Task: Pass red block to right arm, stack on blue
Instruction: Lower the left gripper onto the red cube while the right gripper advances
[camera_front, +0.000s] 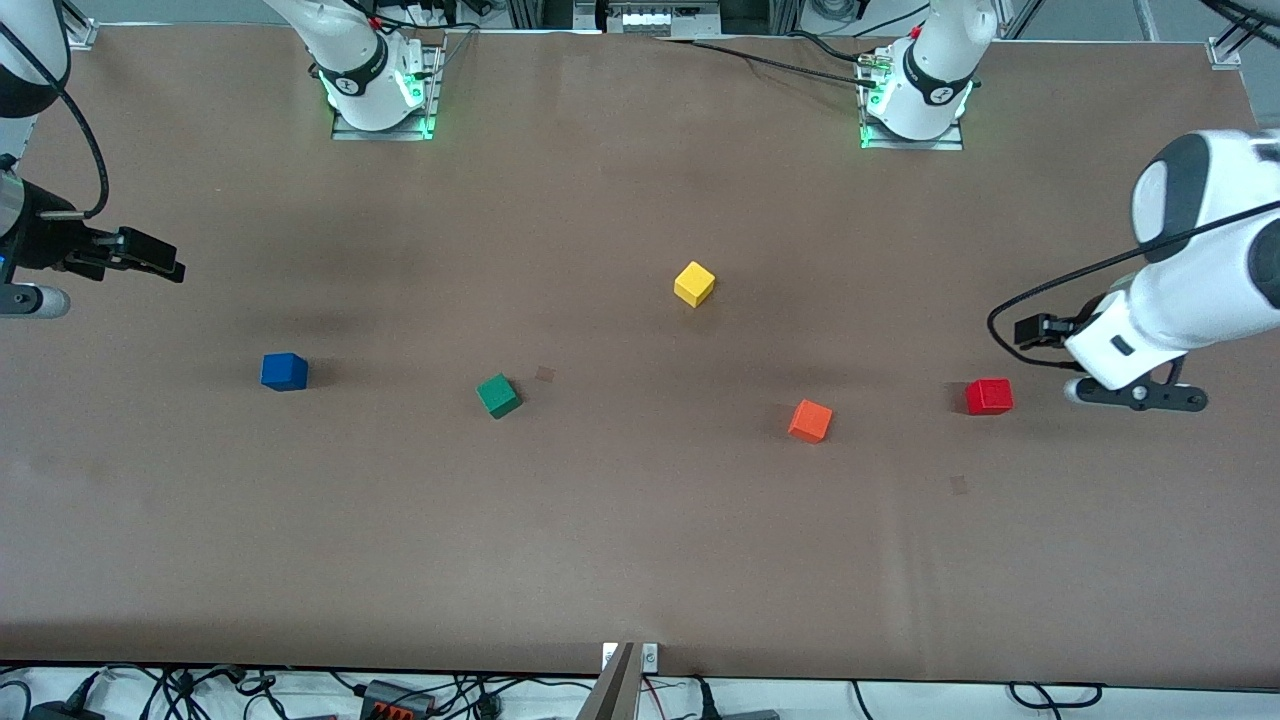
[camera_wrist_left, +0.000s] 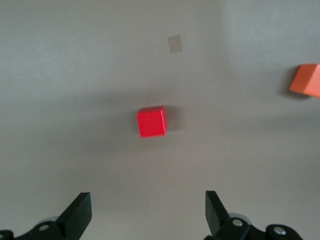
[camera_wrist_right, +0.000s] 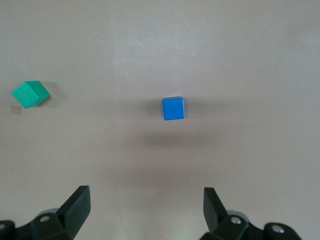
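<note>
The red block (camera_front: 988, 396) is to be stacked on the blue block (camera_front: 284, 371). My left gripper will next grab it by its opposite sides to pass it along.
The red block (camera_front: 988, 396) lies on the brown table toward the left arm's end; it also shows in the left wrist view (camera_wrist_left: 151, 121). My left gripper (camera_front: 1035, 330) hovers in the air close beside it, open and empty (camera_wrist_left: 147, 200). The blue block (camera_front: 284, 371) lies toward the right arm's end and shows in the right wrist view (camera_wrist_right: 173, 108). My right gripper (camera_front: 160, 258) hangs in the air at that end of the table, away from the blue block, open and empty (camera_wrist_right: 146, 195).
An orange cube (camera_front: 810, 420) lies between the red block and the table's middle, also in the left wrist view (camera_wrist_left: 306, 80). A green cube (camera_front: 498, 395) lies beside the blue block, also in the right wrist view (camera_wrist_right: 31, 94). A yellow cube (camera_front: 694, 283) lies nearer the arm bases.
</note>
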